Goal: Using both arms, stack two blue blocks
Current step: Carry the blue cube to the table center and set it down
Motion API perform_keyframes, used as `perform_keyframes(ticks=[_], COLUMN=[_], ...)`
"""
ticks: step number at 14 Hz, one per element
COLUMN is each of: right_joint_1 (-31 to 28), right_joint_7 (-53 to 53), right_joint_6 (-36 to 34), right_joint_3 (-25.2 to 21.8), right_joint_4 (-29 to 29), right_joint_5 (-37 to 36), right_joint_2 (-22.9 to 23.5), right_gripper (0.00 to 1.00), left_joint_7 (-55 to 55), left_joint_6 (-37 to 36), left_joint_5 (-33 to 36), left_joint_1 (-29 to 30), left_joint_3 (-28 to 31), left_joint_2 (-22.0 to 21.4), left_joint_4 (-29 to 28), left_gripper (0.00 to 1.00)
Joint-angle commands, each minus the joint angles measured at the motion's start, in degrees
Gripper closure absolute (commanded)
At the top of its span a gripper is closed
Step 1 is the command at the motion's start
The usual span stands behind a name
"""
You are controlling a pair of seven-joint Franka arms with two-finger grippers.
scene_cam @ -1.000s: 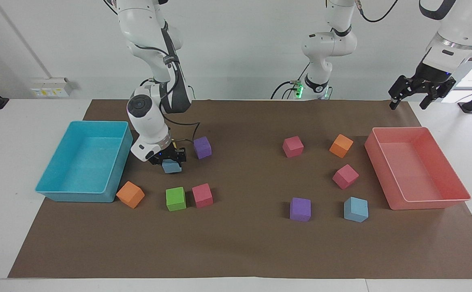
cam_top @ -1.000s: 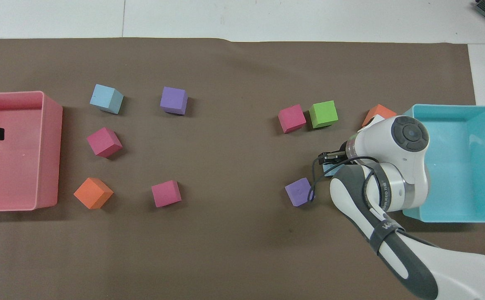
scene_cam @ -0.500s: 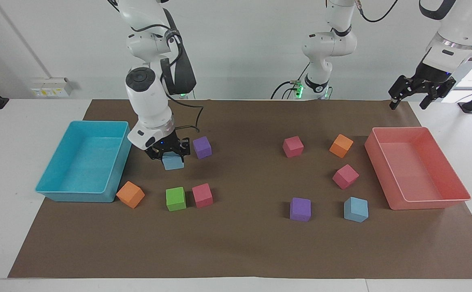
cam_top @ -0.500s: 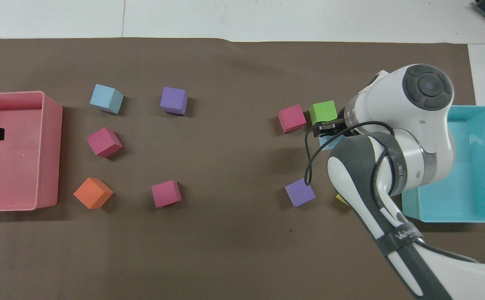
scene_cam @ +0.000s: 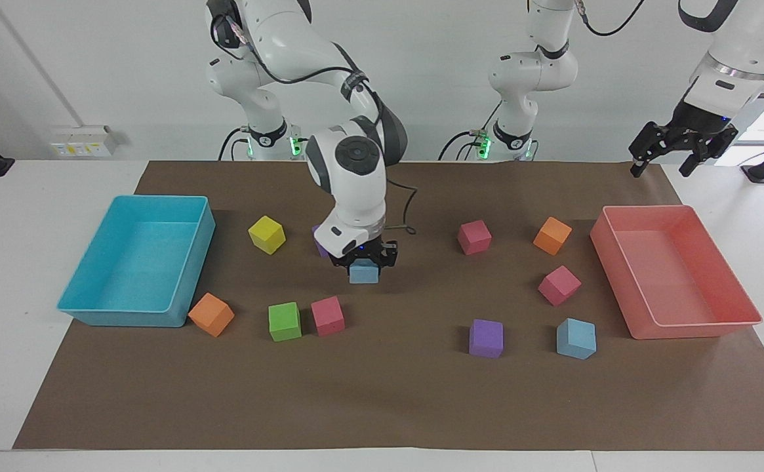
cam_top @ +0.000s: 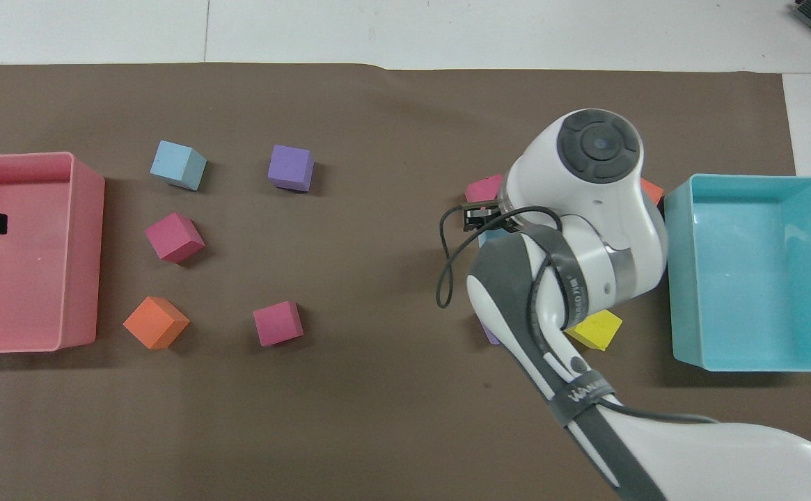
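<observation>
My right gripper should keep holding the blue block [cam_top: 491, 236], because the block hangs short of the open brown mat in the overhead view. It needs to go down about 8 cm and about 7 cm across, toward the table center, before it opens to let go.
One blue block [scene_cam: 364, 274] hangs a little above the mat, and my right gripper [scene_cam: 364, 265] is shut on it from above. It is over the spot beside a half-hidden purple cube [scene_cam: 319, 248]. In the overhead view the right arm covers most of this block [cam_top: 490, 237]. The other blue block [scene_cam: 576, 338] [cam_top: 177, 165] rests on the mat beside the pink tray [scene_cam: 696, 328], at the edge farthest from the robots. My left gripper [scene_cam: 665, 159] waits open in the air near that tray's corner nearest the robots.
A turquoise tray [scene_cam: 122, 313] stands at the right arm's end. Loose cubes lie around: yellow [scene_cam: 267, 234], orange [scene_cam: 211, 314], green [scene_cam: 284, 321], pink [scene_cam: 327, 315], purple [scene_cam: 486, 338], pink [scene_cam: 473, 236], orange [scene_cam: 552, 235], pink [scene_cam: 559, 285].
My right arm lifted the blue block and carried it from beside the turquoise tray toward the middle of the mat, uncovering the yellow cube. The left arm has not moved.
</observation>
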Motion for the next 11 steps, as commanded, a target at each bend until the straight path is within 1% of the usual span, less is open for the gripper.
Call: perform_keyframes(ticks=[1, 3, 5, 7, 11], right_joint_1=[2.9, 3.9, 3.9, 3.9, 3.9], right_joint_7=[4.8, 5.9, 5.9, 5.9, 4.9], right_joint_6=[1.8, 4.0, 6.7, 11.5, 11.8], right_joint_3=[-0.2, 0.1, 1.5, 1.5, 1.5], right_joint_4=[4.2, 4.0, 3.7, 2.2, -0.8], right_joint_5=[-0.6, -0.4, -0.4, -0.1, -0.5], right_joint_2=[4.4, 5.2, 6.5, 6.4, 6.1], right_gripper=[1.0, 1.0, 1.0, 1.0, 1.0], left_joint_7=[0.2, 0.2, -0.2, -0.2, -0.7], left_joint_6=[-0.7, -0.9, -2.8, -3.0, -0.9], left_joint_5=[-0.3, -0.3, -0.3, -0.4, -0.6], left_joint_1=[-0.2, -0.2, -0.7, -0.9, -0.9], left_joint_3=[0.2, 0.2, 0.0, -0.6, -1.3], left_joint_2=[0.2, 0.2, 0.1, 0.1, 0.6], left_joint_4=[0.7, 0.6, 0.7, 1.0, 1.3], left_gripper=[0.0, 0.0, 0.0, 0.0, 0.0])
